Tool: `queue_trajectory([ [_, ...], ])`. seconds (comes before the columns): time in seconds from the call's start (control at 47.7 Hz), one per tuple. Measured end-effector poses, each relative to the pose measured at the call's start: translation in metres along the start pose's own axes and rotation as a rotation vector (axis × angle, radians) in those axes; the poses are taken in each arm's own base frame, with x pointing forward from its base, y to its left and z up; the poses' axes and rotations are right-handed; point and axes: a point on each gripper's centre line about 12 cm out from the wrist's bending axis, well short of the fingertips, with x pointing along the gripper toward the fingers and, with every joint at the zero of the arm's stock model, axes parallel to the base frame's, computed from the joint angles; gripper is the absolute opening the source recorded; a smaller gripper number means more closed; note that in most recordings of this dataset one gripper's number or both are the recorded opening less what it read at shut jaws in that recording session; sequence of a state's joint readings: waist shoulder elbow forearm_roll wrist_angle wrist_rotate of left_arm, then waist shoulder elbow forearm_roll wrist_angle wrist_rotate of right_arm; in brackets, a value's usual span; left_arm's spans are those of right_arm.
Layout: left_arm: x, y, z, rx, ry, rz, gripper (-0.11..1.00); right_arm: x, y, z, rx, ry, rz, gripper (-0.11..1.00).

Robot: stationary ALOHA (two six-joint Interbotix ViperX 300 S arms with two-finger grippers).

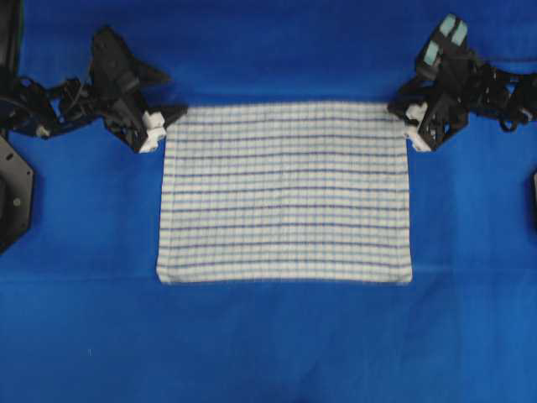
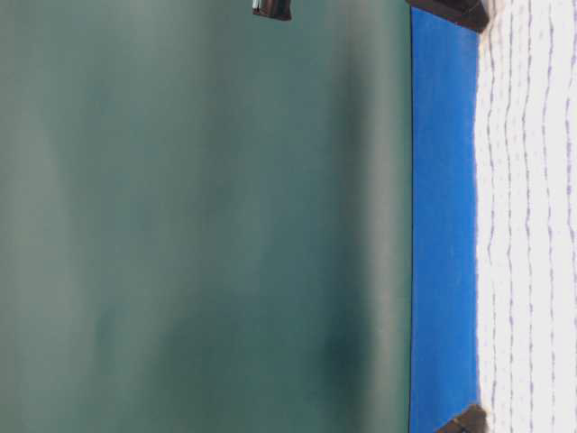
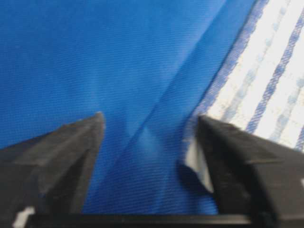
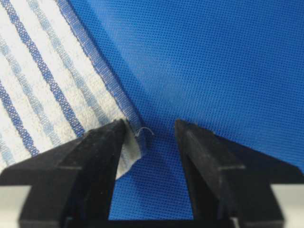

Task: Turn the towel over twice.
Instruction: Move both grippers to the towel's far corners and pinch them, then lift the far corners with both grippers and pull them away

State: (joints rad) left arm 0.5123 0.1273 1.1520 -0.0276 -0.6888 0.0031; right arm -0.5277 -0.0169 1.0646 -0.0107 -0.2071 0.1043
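Note:
Next, my right gripper grabs the striped towel (image 1: 285, 193) by its hemmed upper corner (image 1: 398, 112), to turn the towel over.
The towel (image 1: 285, 193), white with thin blue stripes, lies flat and spread out on the plain blue cloth (image 1: 268, 344). My left gripper (image 1: 164, 122) sits at the towel's far left corner. In the left wrist view it (image 3: 149, 124) is open, with that corner of the towel (image 3: 266, 71) resting against the inner side of one finger (image 3: 228, 156). My right gripper (image 1: 401, 116) sits at the far right corner. In the right wrist view it (image 4: 151, 126) is open too; the towel's (image 4: 42, 80) hemmed corner lies beside one finger (image 4: 102, 156), not pinched. The table-level view shows the towel (image 2: 532, 225) lying flat.
The blue cloth (image 2: 442, 225) covers the whole table around the towel, with wide free room in front. Black arm mounts stand at the left edge (image 1: 13, 197) and the right edge (image 1: 533, 197). A plain green wall (image 2: 198, 216) is behind.

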Motion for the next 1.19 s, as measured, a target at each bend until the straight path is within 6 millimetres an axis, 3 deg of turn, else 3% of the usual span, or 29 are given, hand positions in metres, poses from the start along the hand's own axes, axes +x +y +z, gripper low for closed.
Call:
queue_trajectory([
  [0.063, 0.0, 0.0, -0.002, 0.006, 0.017, 0.001, 0.46, 0.0, 0.0, 0.0, 0.0, 0.0, 0.001, 0.41],
  [0.189, 0.001, -0.001, -0.003, 0.012, 0.04, -0.004, 0.15, 0.0, 0.001, 0.001, -0.001, -0.001, 0.001, 0.09],
  [0.272, 0.001, -0.002, -0.004, 0.016, 0.048, -0.008, 0.03, 0.0, 0.001, 0.001, -0.003, -0.003, 0.002, 0.06],
  [0.607, 0.0, -0.003, -0.001, 0.03, 0.063, -0.011, 0.02, -0.002, 0.0, 0.004, 0.008, -0.017, 0.002, 0.06],
  [0.733, -0.006, -0.004, 0.01, 0.069, 0.05, -0.014, 0.02, -0.008, 0.001, 0.011, 0.019, -0.049, 0.004, 0.06],
  [0.964, -0.02, -0.001, 0.056, 0.136, -0.029, -0.004, 0.02, -0.028, -0.011, 0.034, 0.052, -0.155, -0.021, 0.06],
  [1.194, -0.039, 0.02, 0.118, 0.169, -0.142, 0.063, 0.02, -0.061, -0.034, 0.072, 0.101, -0.294, -0.08, 0.06],
])
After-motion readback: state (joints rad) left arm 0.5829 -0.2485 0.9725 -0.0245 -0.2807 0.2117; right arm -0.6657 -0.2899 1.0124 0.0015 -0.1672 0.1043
